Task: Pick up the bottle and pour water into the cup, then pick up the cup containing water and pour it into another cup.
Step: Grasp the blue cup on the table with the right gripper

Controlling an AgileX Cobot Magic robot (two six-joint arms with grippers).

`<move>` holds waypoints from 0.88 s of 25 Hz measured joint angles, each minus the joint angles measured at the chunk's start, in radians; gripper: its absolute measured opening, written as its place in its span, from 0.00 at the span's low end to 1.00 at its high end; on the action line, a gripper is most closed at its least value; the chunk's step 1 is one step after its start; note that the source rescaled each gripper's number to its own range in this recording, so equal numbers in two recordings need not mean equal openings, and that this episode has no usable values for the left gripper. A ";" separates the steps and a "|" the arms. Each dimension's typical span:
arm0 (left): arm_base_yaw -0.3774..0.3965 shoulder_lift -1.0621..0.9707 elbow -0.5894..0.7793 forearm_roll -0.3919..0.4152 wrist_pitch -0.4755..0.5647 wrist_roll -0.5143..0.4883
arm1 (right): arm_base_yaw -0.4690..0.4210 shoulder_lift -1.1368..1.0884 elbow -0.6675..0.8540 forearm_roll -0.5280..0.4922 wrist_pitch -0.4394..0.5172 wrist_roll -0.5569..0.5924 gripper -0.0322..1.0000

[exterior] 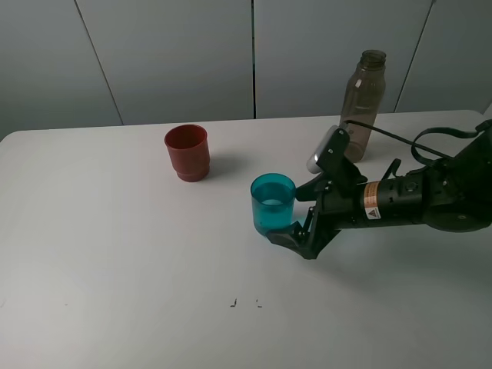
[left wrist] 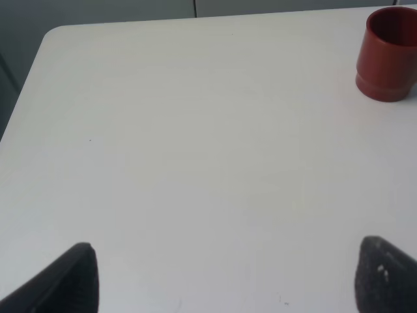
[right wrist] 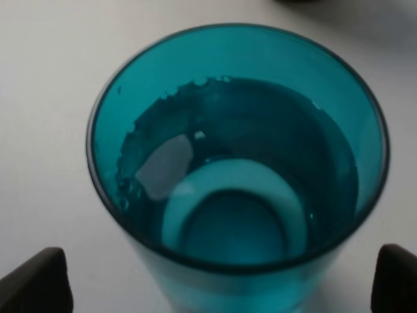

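Observation:
The teal cup isn't ready to be grabbed yet: my right fingers are at its near side (right wrist: 241, 291), short of its middle (right wrist: 236, 186). My right gripper needs to move forward before it closes.
The cup (exterior: 273, 201), a teal translucent tumbler, stands upright at mid-table with water in it (right wrist: 234, 163). My right gripper (exterior: 286, 214) is open at the cup's right side, a finger in front of it and a finger behind it, both clear of its wall (right wrist: 218, 287). The bottle (exterior: 361, 104), smoky and uncapped, stands upright behind the right arm. The red cup (exterior: 187, 152) stands to the left of the teal one and shows in the left wrist view (left wrist: 388, 55). My left gripper (left wrist: 225, 280) is open over bare table, empty, and out of the exterior high view.
The white table (exterior: 115, 254) runs to a rounded far-left corner (left wrist: 52, 32) with grey wall panels behind it. A black cable (exterior: 400, 137) loops from the right arm close to the bottle's base.

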 joint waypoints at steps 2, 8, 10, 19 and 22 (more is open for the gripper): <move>0.000 0.000 0.000 0.000 0.000 0.000 | 0.009 0.021 -0.021 0.002 0.000 0.000 1.00; 0.000 0.000 0.000 0.000 0.000 0.000 | 0.026 0.050 -0.051 0.026 0.000 0.011 1.00; 0.000 0.000 0.000 0.000 0.000 0.000 | 0.027 0.050 -0.051 0.030 0.000 0.011 1.00; 0.000 0.000 0.000 0.000 0.000 0.000 | 0.058 0.052 -0.060 0.087 0.000 -0.069 1.00; 0.000 0.000 0.000 0.000 0.000 0.000 | 0.059 0.052 -0.080 0.105 0.000 -0.078 1.00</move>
